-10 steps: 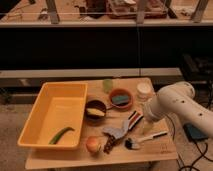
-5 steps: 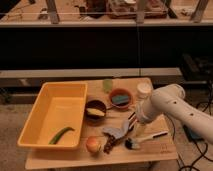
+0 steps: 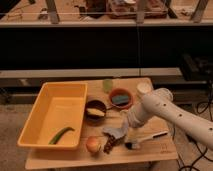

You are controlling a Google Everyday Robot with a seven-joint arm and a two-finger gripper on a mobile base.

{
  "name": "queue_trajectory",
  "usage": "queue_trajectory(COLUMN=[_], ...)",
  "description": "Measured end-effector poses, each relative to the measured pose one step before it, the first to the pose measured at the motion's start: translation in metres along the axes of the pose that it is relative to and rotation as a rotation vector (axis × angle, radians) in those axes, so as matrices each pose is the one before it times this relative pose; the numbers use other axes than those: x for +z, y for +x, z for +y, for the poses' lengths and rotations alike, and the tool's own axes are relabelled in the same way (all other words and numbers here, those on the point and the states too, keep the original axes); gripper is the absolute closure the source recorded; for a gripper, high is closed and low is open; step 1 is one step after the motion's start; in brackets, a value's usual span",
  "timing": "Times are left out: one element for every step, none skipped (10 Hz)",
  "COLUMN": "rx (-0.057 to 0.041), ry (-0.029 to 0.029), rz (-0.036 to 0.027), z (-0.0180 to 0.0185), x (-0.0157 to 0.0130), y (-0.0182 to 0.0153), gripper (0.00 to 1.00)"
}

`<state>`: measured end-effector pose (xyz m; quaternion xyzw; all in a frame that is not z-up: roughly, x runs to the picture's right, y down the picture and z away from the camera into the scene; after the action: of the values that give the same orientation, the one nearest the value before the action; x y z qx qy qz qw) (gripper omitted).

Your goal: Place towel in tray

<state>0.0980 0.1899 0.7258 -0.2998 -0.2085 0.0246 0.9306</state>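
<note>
The small grey towel must reach the yellow tray, so I should next grab its crumpled edge [image 3: 123, 132].
The towel [image 3: 113, 131] is a small grey-blue cloth lying crumpled on the wooden table, just right of the tray. The tray [image 3: 35, 116] is a big yellow bin at the table's left; a green pod-like item [image 3: 61, 135] lies in its near corner. My white arm reaches in from the right and bends down. My gripper [image 3: 126, 129] hangs at the towel's right edge, low over the table and open, and the cloth lies crumpled beneath it. The arm's end hides part of the towel's right side.
A dark-brown bowl [image 3: 95, 110] with a pale item and an orange bowl [image 3: 120, 98] holding a teal block stand behind the towel. An orange fruit [image 3: 93, 145], a bunch of dark grapes [image 3: 109, 145] and a white-handled brush [image 3: 149, 137] lie in front. Two cups [image 3: 108, 85] stand at the back.
The arm has swung left and down, bringing the gripper from the table's right side to the towel's right edge. The towel and the other objects have not moved.
</note>
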Motion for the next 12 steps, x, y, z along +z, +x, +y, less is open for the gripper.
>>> queue_trajectory(rx=[-0.00437, -0.00556, -0.00668, -0.01029, -0.01031, -0.01299, -0.00889, -0.00284, -0.00085, -0.00235, -0.00186, -0.00332], ry=[-0.0076, -0.00283, -0.00371, -0.00428, -0.00407, -0.00548, -0.00334, -0.00217, -0.00177, 0.00013, 0.00145, 0.00185], rz=[-0.00523, -0.00071, 0.00276, 0.00739, 0.00964, 0.01039, 0.0049, 0.00412, 0.00202, 0.00228, 0.00237, 0.00453], z=[0.00241, 0.00055, 0.00046, 0.00091, 0.00084, 0.00089, 0.00001, 0.00017, 0.00019, -0.00016, 0.00008, 0.00002], x=[0.00679, 0.00405, 0.00451, 0.00673, 0.00718, 0.0082, 0.00509, 0.00385, 0.00267, 0.00239, 0.00079, 0.00045], y=[0.00297, 0.00232, 0.00313, 0.00414, 0.00305, 0.00208, 0.00018, 0.00143, 0.00096, 0.00063, 0.0008, 0.00103], gripper=[0.2, 0.2, 0.2, 0.2, 0.2, 0.25, 0.34, 0.44, 0.52, 0.64, 0.72, 0.82])
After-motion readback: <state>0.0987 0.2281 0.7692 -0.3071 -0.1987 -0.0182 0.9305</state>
